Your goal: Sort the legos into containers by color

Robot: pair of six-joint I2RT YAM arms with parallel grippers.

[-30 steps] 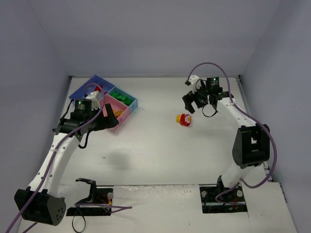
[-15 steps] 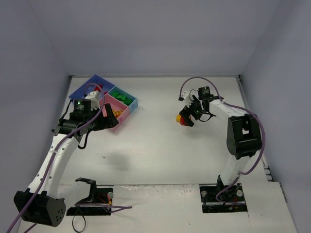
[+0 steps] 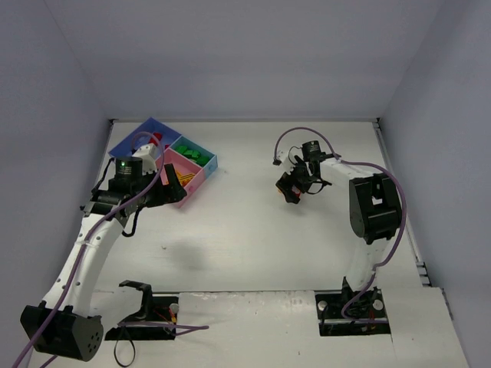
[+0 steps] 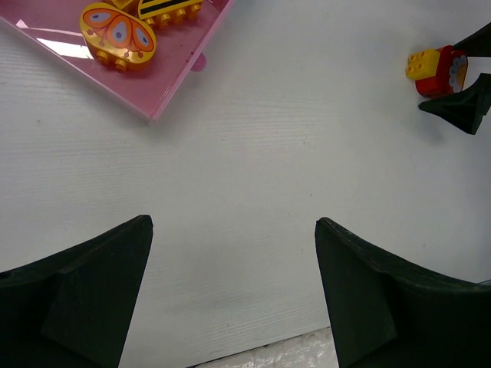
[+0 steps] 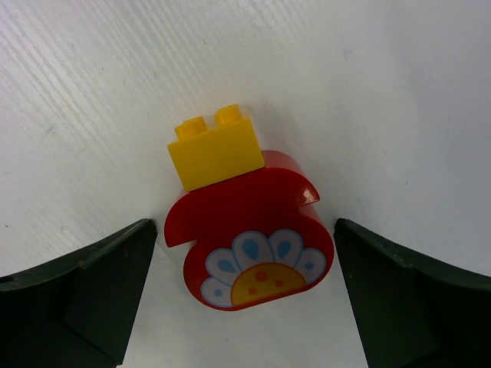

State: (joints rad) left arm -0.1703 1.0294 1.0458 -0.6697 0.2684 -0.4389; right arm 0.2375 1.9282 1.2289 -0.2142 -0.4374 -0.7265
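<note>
My fingertips are down beside the flower-print red lego's sides, so my right gripper needs to close on the lego.
A red lego with a flower print [image 5: 249, 238] lies on the white table against a second red lego with a small yellow lego [image 5: 216, 153] stuck to it. My right gripper [image 5: 244, 226] is open and straddles the pair, with a gap on each side. In the top view the right gripper [image 3: 291, 190] covers most of that piece. My left gripper [image 4: 232, 222] is open over bare table, just off the tray's pink container [image 4: 69, 57], which holds yellow-orange legos [image 4: 119, 34]. The teal container [image 3: 211, 161] holds green legos [image 3: 192, 154]. A red lego [image 3: 156, 139] shows in the blue container [image 3: 126, 143].
The tray sits at the back left, close to the left wall. The left gripper [image 3: 170, 189] overlaps its near edge in the top view. Grey walls close in the table on three sides. Both arm bases stand at the near edge.
My right gripper has swung down and left from behind the red-and-yellow piece and now stands around it. The left arm has stayed put.
</note>
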